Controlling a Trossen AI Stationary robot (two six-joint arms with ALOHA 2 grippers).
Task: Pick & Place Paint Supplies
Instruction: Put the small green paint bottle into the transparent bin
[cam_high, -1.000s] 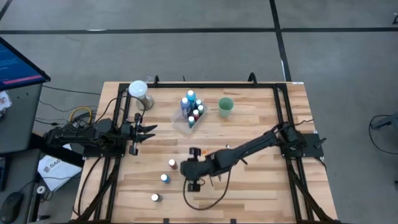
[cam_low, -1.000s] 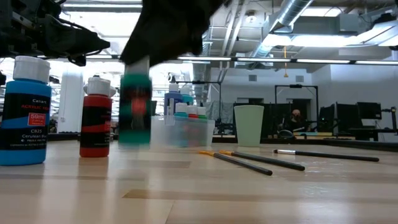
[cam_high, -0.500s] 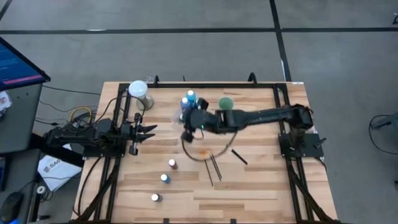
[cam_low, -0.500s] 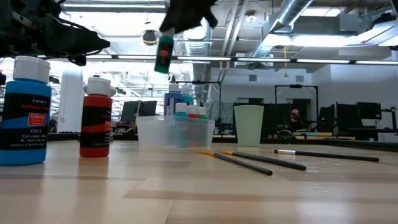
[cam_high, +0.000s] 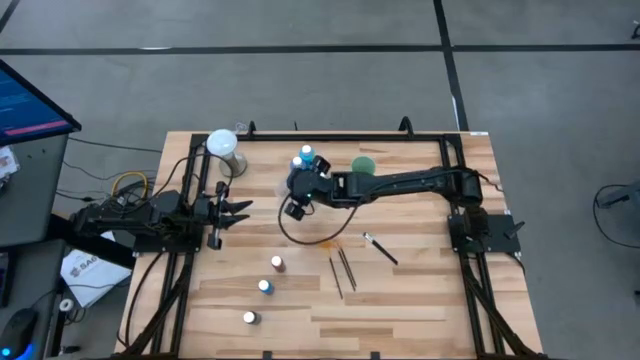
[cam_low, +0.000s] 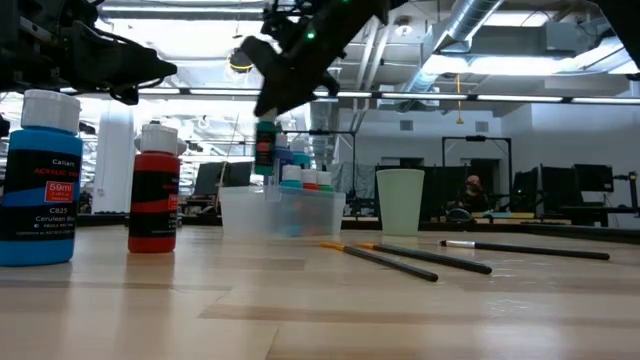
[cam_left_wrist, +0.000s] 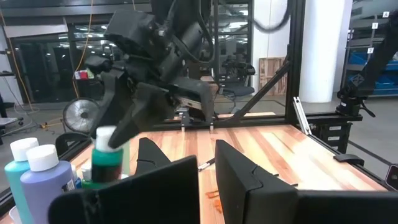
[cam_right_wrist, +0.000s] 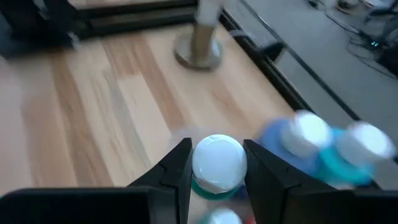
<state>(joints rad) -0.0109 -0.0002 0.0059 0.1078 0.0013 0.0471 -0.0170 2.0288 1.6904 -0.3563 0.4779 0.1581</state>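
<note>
The green bottle (cam_right_wrist: 217, 167) stays held in my right gripper until it is lower in the tray. It hangs above the small caps now and would drop if I opened.
My right gripper (cam_high: 296, 205) (cam_low: 272, 105) is shut on a small green paint bottle with a white cap (cam_low: 265, 147) (cam_right_wrist: 217, 163), just above the clear tray (cam_low: 282, 212) (cam_high: 310, 172). The tray holds two taller blue bottles (cam_high: 305, 155) (cam_right_wrist: 311, 149) and several small ones. Three small white-capped bottles (cam_high: 277, 263) (cam_high: 264, 286) (cam_high: 249, 317) stand on the near-left table. Three thin brushes (cam_high: 341, 272) (cam_high: 380, 248) lie flat near the middle. My left gripper (cam_high: 243, 210) (cam_left_wrist: 208, 171) waits open at the table's left. My right gripper pinches the green bottle between its two fingers (cam_right_wrist: 179, 169), one on each side of the white cap (cam_right_wrist: 217, 158). The fingers come from above, slanting down. The bottle hangs upright below them (cam_left_wrist: 107, 163), lifted clear of the table and just over the tray's near end.
A green cup (cam_high: 362, 168) (cam_low: 400, 200) stands right of the tray. A white lamp-like object (cam_high: 223, 145) stands at the far-left corner. In the low view a blue bottle (cam_low: 40, 180) and a red bottle (cam_low: 153, 190) stand close to the camera.
My right gripper has carried the green bottle from the near middle of the table up and toward the far edge, over to the tray, then lowered it to just above the tray. The brushes that the arm covered now show.
</note>
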